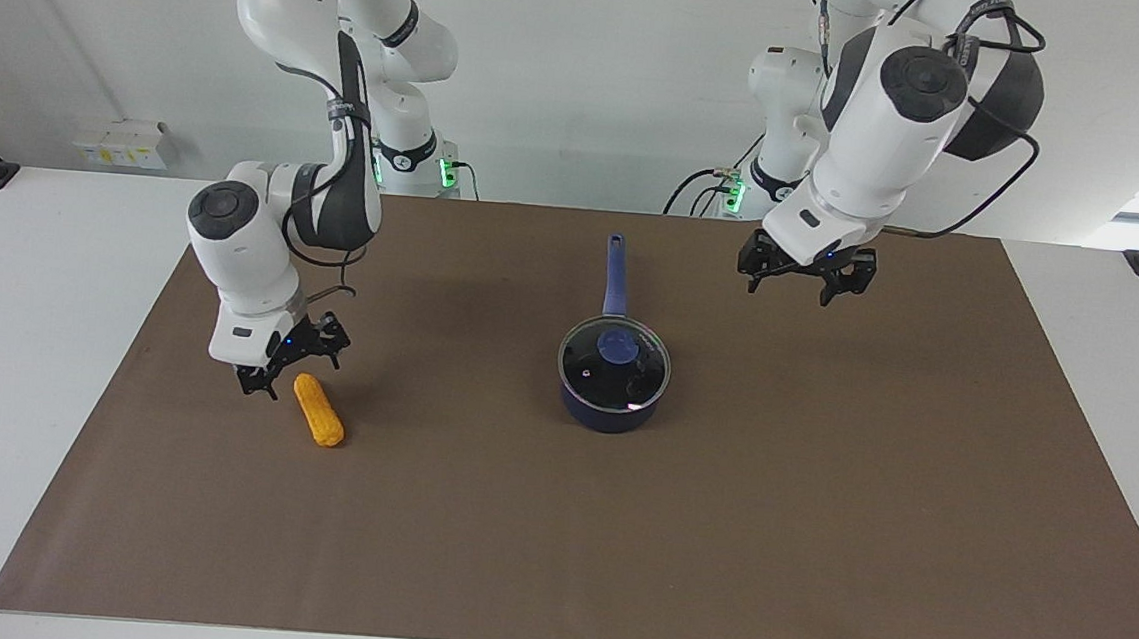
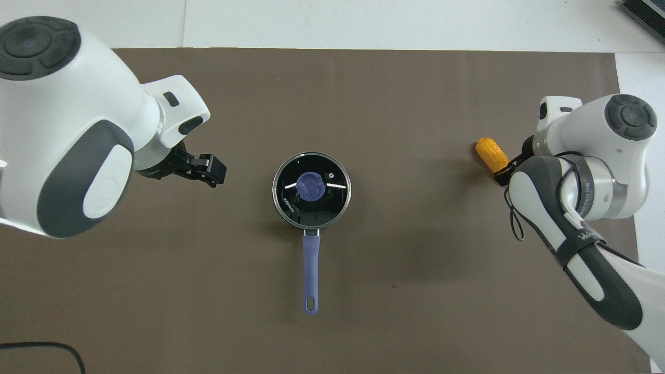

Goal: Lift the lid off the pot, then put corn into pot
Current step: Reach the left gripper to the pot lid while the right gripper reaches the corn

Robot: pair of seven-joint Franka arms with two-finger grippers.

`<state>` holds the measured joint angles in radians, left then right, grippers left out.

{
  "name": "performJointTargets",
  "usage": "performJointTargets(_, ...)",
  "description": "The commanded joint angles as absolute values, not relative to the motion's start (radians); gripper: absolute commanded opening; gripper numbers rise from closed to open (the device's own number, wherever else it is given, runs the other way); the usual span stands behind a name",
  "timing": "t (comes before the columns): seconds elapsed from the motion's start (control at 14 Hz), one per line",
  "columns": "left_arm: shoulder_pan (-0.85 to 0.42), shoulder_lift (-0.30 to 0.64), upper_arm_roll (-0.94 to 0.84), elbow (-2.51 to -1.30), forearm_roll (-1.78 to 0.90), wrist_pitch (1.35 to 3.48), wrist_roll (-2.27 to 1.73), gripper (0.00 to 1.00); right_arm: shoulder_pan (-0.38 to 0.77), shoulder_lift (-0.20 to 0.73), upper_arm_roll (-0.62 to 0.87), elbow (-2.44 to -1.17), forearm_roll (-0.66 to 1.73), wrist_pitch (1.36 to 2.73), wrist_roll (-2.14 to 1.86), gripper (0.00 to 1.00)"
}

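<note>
My right gripper's fingers stop short at the yellow corn's near end (image 2: 497, 164), so closing now would miss. It should lower about 4 cm and move about 2 cm toward the corn first, then close on it.
The dark blue pot (image 1: 611, 410) stands mid-mat with the glass lid (image 1: 626, 376) on it, blue knob (image 1: 617, 344) up, and its handle (image 1: 615, 273) points toward the robots. It also shows in the overhead view (image 2: 310, 259) with the lid (image 2: 311, 205). The yellow corn (image 1: 319, 410) lies toward the right arm's end. My right gripper (image 1: 293, 370) is open and low at the corn's end nearer the robots. In the overhead view the right arm covers part of the corn (image 2: 488, 149). My left gripper (image 1: 805, 279) is open and raised over the mat to the side of the pot.
A brown mat (image 1: 816, 527) covers most of the white table. Nothing else lies on it besides the pot and the corn. Both arm bases stand at the robots' edge of the table.
</note>
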<state>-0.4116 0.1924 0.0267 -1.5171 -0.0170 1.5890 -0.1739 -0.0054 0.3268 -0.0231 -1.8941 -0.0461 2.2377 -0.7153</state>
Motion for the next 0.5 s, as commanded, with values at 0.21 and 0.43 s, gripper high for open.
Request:
performJointTargets(0.21,-0.531,0.288,0.04,-1.517,0.012,1.727,-0.34,1.0,-0.014,0.376,-0.017,-1.908,-0.041,2.344,-0.77,1.0)
performJointTargets(0.43,-0.577,0.342,0.041,-1.513,0.014,1.767,-0.46,1.0,-0.008,0.408,-0.015,-1.907,-0.041,2.428,-0.761,1.0)
